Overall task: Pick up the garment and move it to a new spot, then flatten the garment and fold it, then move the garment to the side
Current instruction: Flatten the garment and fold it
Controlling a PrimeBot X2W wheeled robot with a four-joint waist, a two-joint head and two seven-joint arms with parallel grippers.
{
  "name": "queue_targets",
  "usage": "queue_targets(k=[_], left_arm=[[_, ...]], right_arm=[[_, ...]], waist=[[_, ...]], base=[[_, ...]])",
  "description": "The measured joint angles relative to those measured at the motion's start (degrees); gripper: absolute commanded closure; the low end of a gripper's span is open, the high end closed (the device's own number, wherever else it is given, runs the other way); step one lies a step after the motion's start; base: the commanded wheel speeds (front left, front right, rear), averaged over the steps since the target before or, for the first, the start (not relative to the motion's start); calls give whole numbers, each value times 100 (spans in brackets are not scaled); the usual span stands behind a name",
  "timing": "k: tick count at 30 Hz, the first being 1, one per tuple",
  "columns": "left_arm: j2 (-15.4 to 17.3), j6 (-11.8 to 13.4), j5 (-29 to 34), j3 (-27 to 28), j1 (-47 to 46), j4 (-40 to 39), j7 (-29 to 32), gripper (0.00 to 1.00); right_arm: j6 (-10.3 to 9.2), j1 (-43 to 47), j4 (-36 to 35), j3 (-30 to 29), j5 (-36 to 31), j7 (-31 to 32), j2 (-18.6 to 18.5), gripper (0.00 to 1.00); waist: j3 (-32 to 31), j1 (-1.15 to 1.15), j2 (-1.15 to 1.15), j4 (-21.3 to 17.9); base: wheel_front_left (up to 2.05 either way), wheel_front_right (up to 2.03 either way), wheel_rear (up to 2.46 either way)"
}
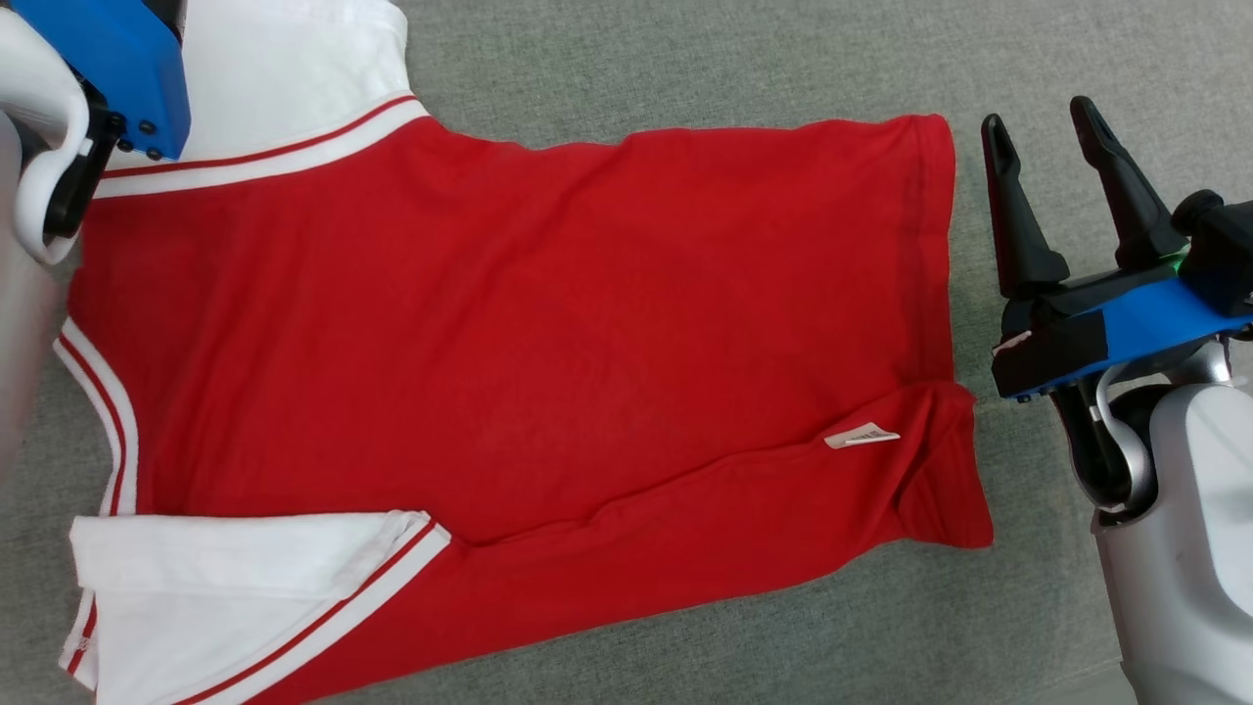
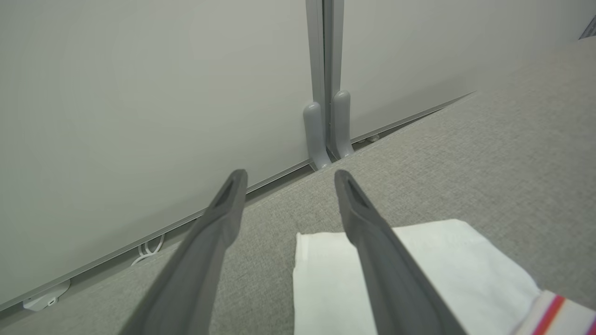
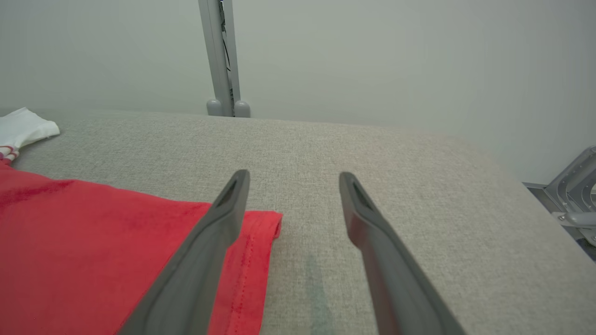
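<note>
The robot should next use its right gripper to pinch the shirt by that red hem corner, since the corner's free edge is raised.
The garment is a red shirt with white sleeves, spread flat across the grey surface with its hem to the right and one long side folded in along the near edge. A white tag shows near the hem. My right gripper hovers open just right of the hem, fingers apart over bare cloth, the red hem corner beside its left finger. My left gripper is open above the far white sleeve, holding nothing; in the head view its blue wrist housing sits at the top left.
The grey padded surface runs to pale partition walls with a grey post at the far edge. A metal bracket lies beyond the right edge. My right arm's pale forearm fills the lower right.
</note>
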Motion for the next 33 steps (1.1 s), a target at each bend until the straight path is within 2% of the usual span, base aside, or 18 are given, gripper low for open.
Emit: queue_targets(k=[11, 20, 22, 23, 24, 28, 33], left_arm=[[209, 0, -981, -937, -303, 854, 647, 0], [318, 0, -1806, -1440, -471, 909, 1083, 0], [320, 1, -1927, -1525, -476, 903, 1102, 51], [323, 1, -1933, -1602, -485, 900, 1073, 89], [318, 1, -1953, -1642, -493, 904, 1014, 100], [301, -1, -1982, -1849, -514, 972, 780, 100], [255, -1, -1984, -2051, -634, 1002, 444, 100]], right_arm=[[0, -158, 116, 103, 48, -110, 58, 0], [0, -188, 204, 125, 57, -126, 49, 0], [0, -197, 233, 144, 59, -102, 37, 0], [0, -205, 248, 160, 74, -91, 26, 0], [0, -230, 266, 194, 101, -59, 7, 0], [0, -361, 292, 324, 190, 53, -104, 0], [0, -469, 406, 506, 314, 488, -308, 0]], waist=[[194, 0, 0, -228], [175, -2, 0, -280], [148, -2, 0, -282], [138, -2, 0, -287], [128, -2, 0, -289], [68, -1, 0, -286], [-62, -2, 0, -220]], base=[[0, 0, 0], [0, 0, 0], [0, 0, 0], [0, 0, 0], [0, 0, 0], [0, 0, 0], [0, 0, 0]])
